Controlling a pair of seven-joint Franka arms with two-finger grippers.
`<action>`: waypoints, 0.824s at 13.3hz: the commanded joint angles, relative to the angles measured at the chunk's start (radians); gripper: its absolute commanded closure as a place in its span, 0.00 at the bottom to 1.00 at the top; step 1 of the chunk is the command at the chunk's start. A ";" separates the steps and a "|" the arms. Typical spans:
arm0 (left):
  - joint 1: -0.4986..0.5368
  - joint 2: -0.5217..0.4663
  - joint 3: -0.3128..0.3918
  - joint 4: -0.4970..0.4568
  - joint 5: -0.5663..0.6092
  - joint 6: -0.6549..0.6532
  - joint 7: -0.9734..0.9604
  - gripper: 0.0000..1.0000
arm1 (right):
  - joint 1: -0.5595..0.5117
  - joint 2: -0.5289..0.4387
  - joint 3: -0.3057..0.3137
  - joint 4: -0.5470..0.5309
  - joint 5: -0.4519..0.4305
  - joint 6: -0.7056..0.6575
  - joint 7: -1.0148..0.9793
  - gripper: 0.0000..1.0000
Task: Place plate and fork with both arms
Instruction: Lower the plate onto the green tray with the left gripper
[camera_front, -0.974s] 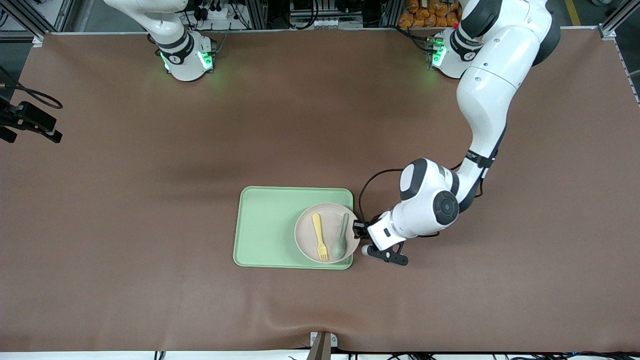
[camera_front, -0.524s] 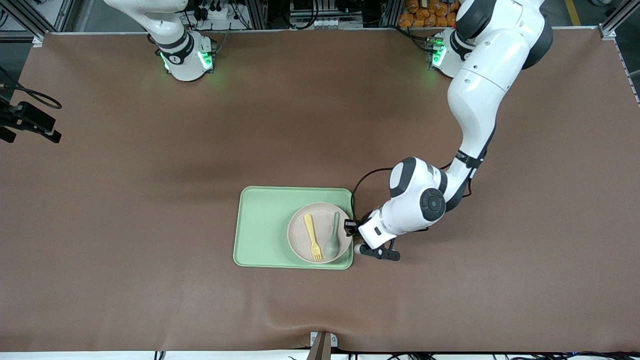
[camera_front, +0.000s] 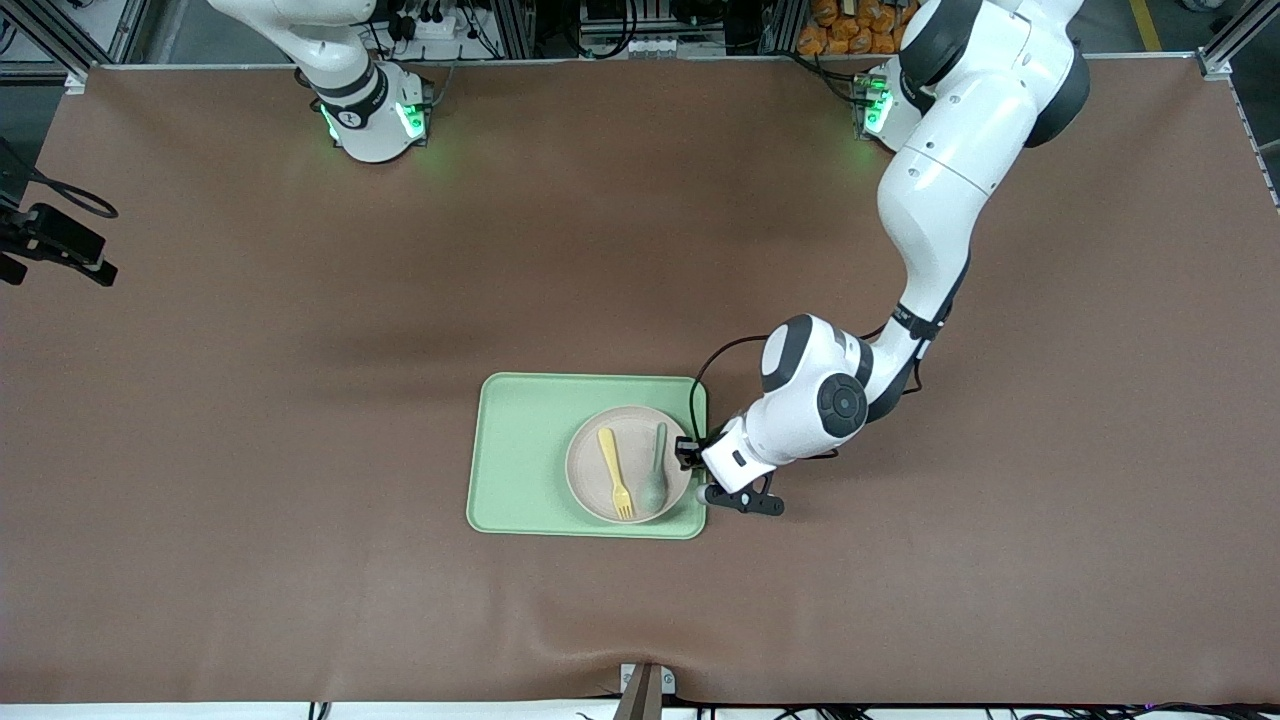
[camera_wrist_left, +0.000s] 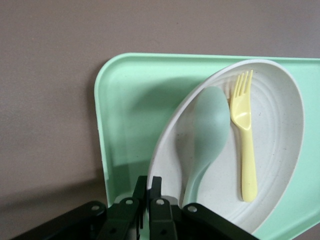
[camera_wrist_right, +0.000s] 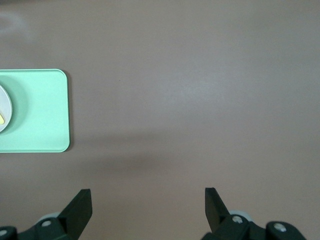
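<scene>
The cream plate's bottom is inside the light-green tray's rim and would rest in the tray, so my left gripper should open.
The cream-beige plate is over the light-green tray, at the tray's end toward the left arm. The pale-yellow fork lies on the plate beside a grey-green spoon. My left gripper is shut on the plate's rim at the tray's edge. The left wrist view shows the gripper pinching the rim of the plate, with the fork and the spoon on it. My right gripper is open and empty, high over bare table; it shows at the left edge of the front view.
The tray's half toward the right arm is bare green surface. The right wrist view shows one end of the tray and a sliver of the plate. A brown mat covers the table around the tray.
My left gripper has carried the plate, with fork and spoon on it, toward the right arm's end, farther onto the tray. The right arm has moved slightly to the left.
</scene>
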 joint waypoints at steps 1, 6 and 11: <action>-0.017 0.011 0.011 0.023 -0.019 0.018 -0.014 1.00 | -0.026 0.005 0.016 0.008 0.018 -0.006 -0.017 0.00; -0.040 -0.003 0.011 0.023 -0.017 0.064 -0.135 0.00 | -0.025 0.012 0.016 0.008 0.018 -0.009 -0.019 0.00; -0.022 -0.053 0.011 0.023 0.013 0.066 -0.129 0.00 | -0.014 0.026 0.020 0.013 0.018 0.004 -0.020 0.00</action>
